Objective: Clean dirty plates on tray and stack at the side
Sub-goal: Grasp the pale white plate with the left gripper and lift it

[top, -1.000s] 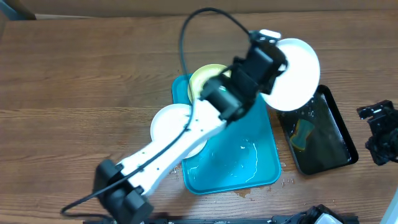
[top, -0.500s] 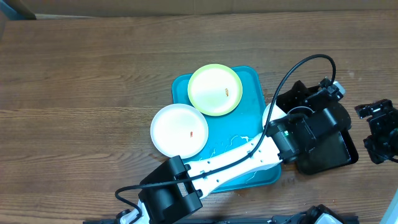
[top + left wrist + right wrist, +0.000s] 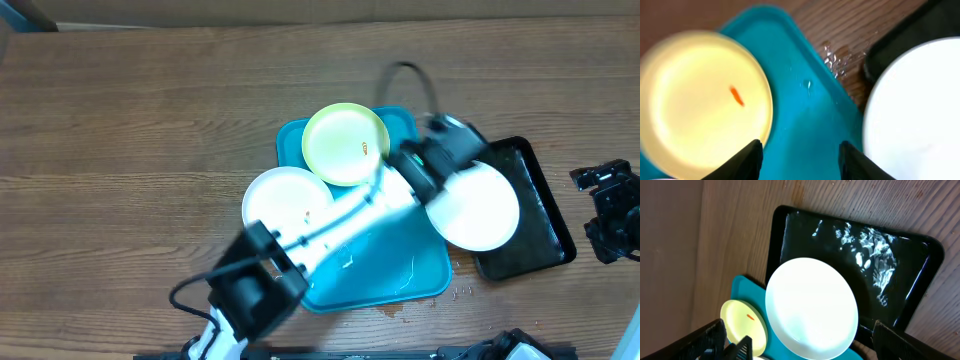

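Note:
I should next grab the speckless white plate's rim [image 3: 430,209] [image 3: 866,134] with my left gripper on the turquoise tray side, so I can lift the plate and set it aside on the table at the left.
The turquoise tray [image 3: 375,265] lies mid-table. A yellow-green plate [image 3: 345,143] with an orange speck sits on its far left corner. A white plate [image 3: 280,200] with a speck overhangs its left edge. A second white plate [image 3: 478,205], with no speck showing, lies across the tray's right edge and the black tray. My left gripper [image 3: 432,155] is open and empty above the tray, between the yellow-green plate [image 3: 700,100] and that white plate [image 3: 915,110]. Its fingers [image 3: 802,160] frame bare tray [image 3: 810,125]. My right gripper [image 3: 610,215] is open and empty at the far right.
A glossy black tray [image 3: 545,225] with water in it stands right of the turquoise tray, and it also shows in the right wrist view [image 3: 840,235]. Water drops lie on the wood between the trays [image 3: 837,57]. My left arm [image 3: 330,225] crosses the turquoise tray diagonally.
My left arm carried the white plate from the far right down over the black tray. It then let go and swung back left. The plate now lies across both trays.

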Tool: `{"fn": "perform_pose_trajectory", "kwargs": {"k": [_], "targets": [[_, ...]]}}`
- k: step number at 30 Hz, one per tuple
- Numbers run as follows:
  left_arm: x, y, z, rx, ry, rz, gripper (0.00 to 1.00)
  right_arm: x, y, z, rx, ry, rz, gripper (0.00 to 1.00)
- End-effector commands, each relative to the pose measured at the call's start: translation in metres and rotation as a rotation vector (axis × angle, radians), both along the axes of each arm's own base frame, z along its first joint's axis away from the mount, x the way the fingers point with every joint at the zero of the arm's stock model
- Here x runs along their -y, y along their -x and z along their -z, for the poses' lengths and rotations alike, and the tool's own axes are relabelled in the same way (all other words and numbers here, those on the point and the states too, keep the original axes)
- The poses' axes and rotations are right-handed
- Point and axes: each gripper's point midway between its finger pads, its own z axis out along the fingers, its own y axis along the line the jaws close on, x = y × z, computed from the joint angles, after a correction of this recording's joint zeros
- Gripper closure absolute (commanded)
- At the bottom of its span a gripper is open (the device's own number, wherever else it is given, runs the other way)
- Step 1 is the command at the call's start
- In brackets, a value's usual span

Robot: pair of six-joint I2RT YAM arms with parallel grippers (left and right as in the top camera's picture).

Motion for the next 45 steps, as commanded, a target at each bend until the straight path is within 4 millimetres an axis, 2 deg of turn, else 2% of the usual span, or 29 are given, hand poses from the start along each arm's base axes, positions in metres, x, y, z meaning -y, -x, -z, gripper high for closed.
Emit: {"fn": "perform_pose_trajectory", "kwargs": {"k": [1, 4, 5, 9, 12, 15, 18, 21, 24, 28, 29, 30, 31, 32, 33, 36, 38, 42, 45], "targets": [[0.013, 0.016, -0.009, -0.322, 0.332, -0.066, 0.48, 0.0, -0.001, -0.009, 0.03, 0.023, -0.018, 0.05], [0.013, 0.022, -0.004, -0.47, 0.42, -0.045, 0.48, 0.0, -0.001, -0.009, 0.03, 0.023, -0.018, 0.05], [0.017, 0.035, 0.008, -0.571, 0.45, -0.025, 0.49, 0.0, -0.001, -0.009, 0.03, 0.023, -0.018, 0.05], [0.028, 0.067, 0.032, -0.775, 0.509, 0.024, 0.6, 0.0, -0.001, -0.009, 0.03, 0.026, -0.022, 0.05], [0.029, 0.081, 0.044, -0.857, 0.521, 0.031, 0.63, 0.0, -0.001, -0.009, 0.03, 0.027, -0.024, 0.05], [0.026, 0.088, 0.053, -0.88, 0.512, 0.037, 0.57, 0.0, -0.001, -0.009, 0.03, 0.027, -0.024, 0.05], [0.021, 0.093, 0.066, -0.865, 0.473, 0.04, 0.45, 0.0, -0.001, -0.009, 0.031, 0.027, -0.024, 0.05], [0.027, 0.093, 0.074, -0.844, 0.493, 0.049, 0.41, 0.0, -0.001, -0.009, 0.031, 0.028, -0.024, 0.05], [0.037, 0.09, 0.077, -0.82, 0.529, 0.05, 0.42, 0.001, -0.002, -0.009, 0.032, 0.029, -0.024, 0.05], [0.049, 0.083, 0.071, -0.79, 0.58, 0.06, 0.48, 0.001, -0.002, -0.009, 0.033, 0.029, -0.024, 0.05], [0.051, 0.08, 0.07, -0.78, 0.587, 0.053, 0.53, 0.001, -0.002, -0.009, 0.033, 0.029, -0.024, 0.05], [0.051, 0.077, 0.071, -0.767, 0.585, 0.043, 0.62, 0.001, -0.002, -0.009, 0.033, 0.029, -0.024, 0.05], [0.05, 0.074, 0.072, -0.749, 0.577, 0.035, 0.79, 0.001, -0.002, -0.009, 0.033, 0.03, -0.024, 0.05], [0.049, 0.073, 0.073, -0.742, 0.571, 0.031, 0.92, 0.001, -0.002, -0.009, 0.033, 0.03, -0.024, 0.05], [0.048, 0.072, 0.074, -0.739, 0.568, 0.029, 0.96, 0.001, -0.002, -0.009, 0.033, 0.03, -0.024, 0.05], [0.048, 0.067, 0.071, -0.729, 0.577, 0.029, 0.96, 0.001, -0.002, -0.009, 0.033, 0.029, -0.024, 0.05], [0.047, 0.056, 0.06, -0.695, 0.594, 0.045, 0.96, 0.001, -0.002, -0.009, 0.033, 0.029, -0.024, 0.05], [0.036, 0.022, 0.026, -0.544, 0.543, 0.038, 0.96, 0.001, -0.002, -0.009, 0.033, 0.029, -0.024, 0.05], [0.023, -0.005, -0.006, -0.372, 0.42, 0.045, 0.96, 0.001, -0.002, -0.009, 0.033, 0.029, -0.024, 0.05]]}}
